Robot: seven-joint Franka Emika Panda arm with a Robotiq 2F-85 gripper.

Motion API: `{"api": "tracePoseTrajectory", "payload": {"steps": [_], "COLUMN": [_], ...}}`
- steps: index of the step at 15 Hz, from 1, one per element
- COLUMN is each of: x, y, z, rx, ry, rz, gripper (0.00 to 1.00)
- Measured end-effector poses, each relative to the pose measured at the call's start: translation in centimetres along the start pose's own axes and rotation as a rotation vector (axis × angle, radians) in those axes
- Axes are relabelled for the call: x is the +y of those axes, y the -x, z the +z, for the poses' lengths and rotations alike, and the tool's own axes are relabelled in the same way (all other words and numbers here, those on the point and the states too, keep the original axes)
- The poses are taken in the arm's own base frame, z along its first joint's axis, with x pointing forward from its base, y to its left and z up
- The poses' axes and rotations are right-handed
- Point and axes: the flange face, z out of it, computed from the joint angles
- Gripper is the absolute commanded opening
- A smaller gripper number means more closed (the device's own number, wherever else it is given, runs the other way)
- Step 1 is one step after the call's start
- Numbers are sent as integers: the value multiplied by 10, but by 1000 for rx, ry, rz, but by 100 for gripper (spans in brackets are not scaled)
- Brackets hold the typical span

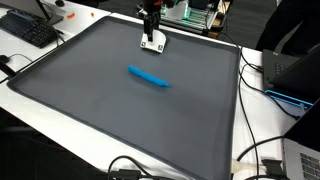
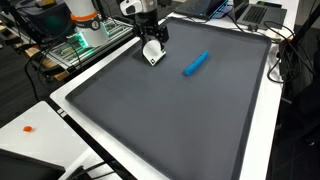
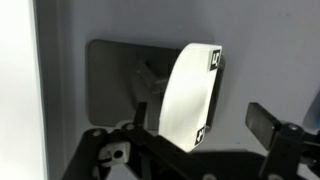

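The white object (image 1: 153, 41) (image 3: 189, 101) is tilted between my gripper's open fingers, one beside each of its broad sides. My gripper should close now. Closing now would hold the object.
My gripper (image 1: 151, 30) hangs over the far edge of a large grey mat (image 1: 120, 110). In the wrist view a white curved object (image 3: 190, 95) with small black square marks stands tilted between the fingers (image 3: 200, 125). There is a clear gap between it and the right finger, and the left finger is in plain view to the left of it. The same white object shows under the fingertips in both exterior views (image 1: 153, 43) (image 2: 153, 52). The gripper (image 2: 150, 33) looks open. A blue marker-like stick (image 1: 148, 76) (image 2: 195, 64) lies on the mat, apart from the gripper toward the mat's middle.
A keyboard (image 1: 28, 30) lies off the mat. Cables (image 1: 262, 75) and a laptop (image 1: 295, 70) sit along another side. A green-lit electronics rack (image 2: 85, 40) stands behind the arm's base. A small orange item (image 2: 28, 128) lies on the white table edge.
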Motion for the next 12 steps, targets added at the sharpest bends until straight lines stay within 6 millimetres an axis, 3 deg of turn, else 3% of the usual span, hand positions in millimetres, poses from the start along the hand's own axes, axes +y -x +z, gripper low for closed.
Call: {"api": "tracePoseTrajectory", "payload": {"steps": [1, 3, 6, 11, 12], "x": [0, 0, 1, 0, -2], "y": [0, 0, 0, 0, 0], "z": [1, 3, 6, 9, 8], "rx": [0, 0, 0, 2, 4], "ry": [1, 2, 3, -1, -12], "rz": [2, 5, 9, 22, 26], "gripper": [86, 60, 36, 0, 0]}}
